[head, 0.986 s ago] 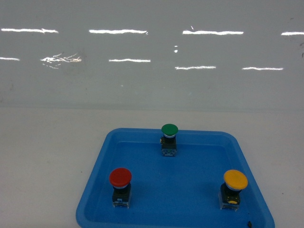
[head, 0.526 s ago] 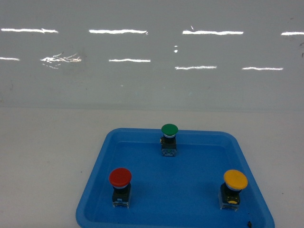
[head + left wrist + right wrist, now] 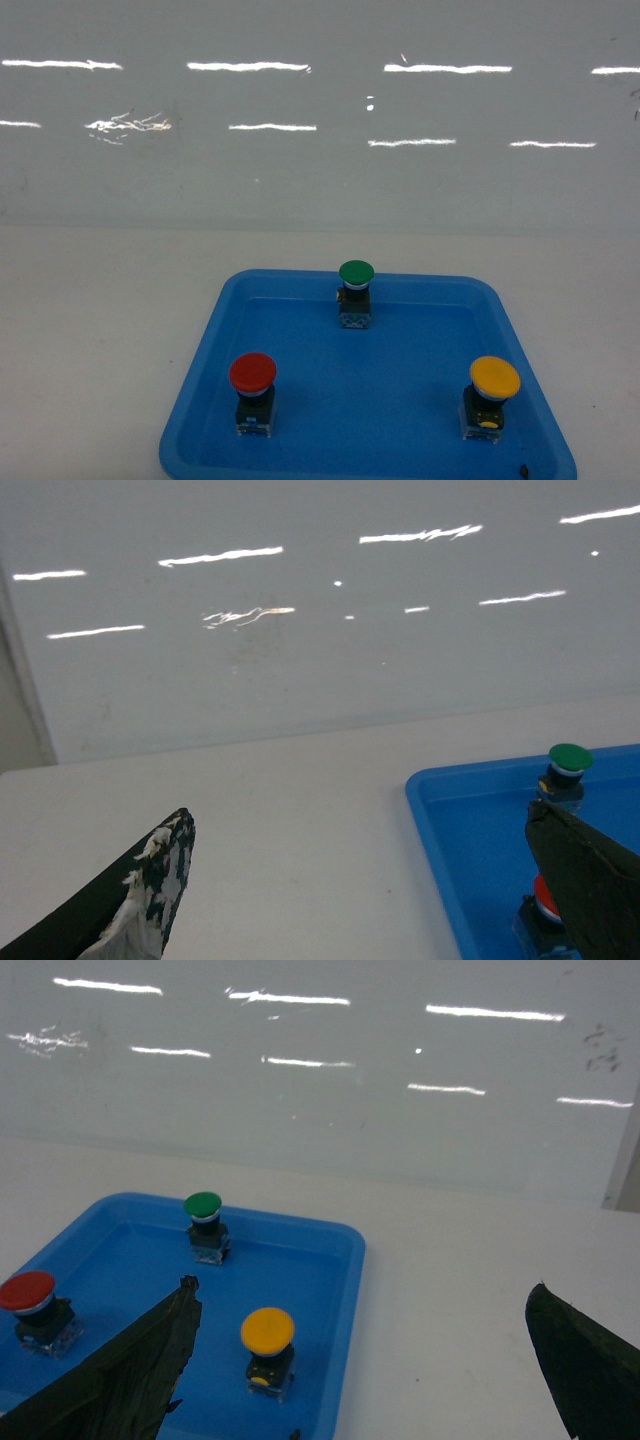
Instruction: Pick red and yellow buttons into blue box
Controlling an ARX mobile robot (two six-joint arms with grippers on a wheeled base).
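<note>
The yellow button should go in the blue box next, so my right gripper needs to pick it up by the black part under its round cap [image 3: 495, 376].
The red button [image 3: 253, 372] stands at the front left of a shallow blue tray [image 3: 380, 410], the yellow button [image 3: 495, 377] at its front right. The blue box is out of view. Neither gripper shows in the head view. In the left wrist view my left gripper [image 3: 358, 820] is open over the white table, left of the tray; its right finger hides most of the red button [image 3: 540, 900]. My right gripper [image 3: 362, 1286] is open above the tray's right edge, with the yellow button [image 3: 267, 1330] low between its fingers, untouched, and the red button [image 3: 27, 1291] further left.
A green-capped button [image 3: 356, 272] stands at the back middle of the tray. The tray rests on a white table [image 3: 100, 330]. A glossy grey wall [image 3: 320, 120] rises behind the table.
</note>
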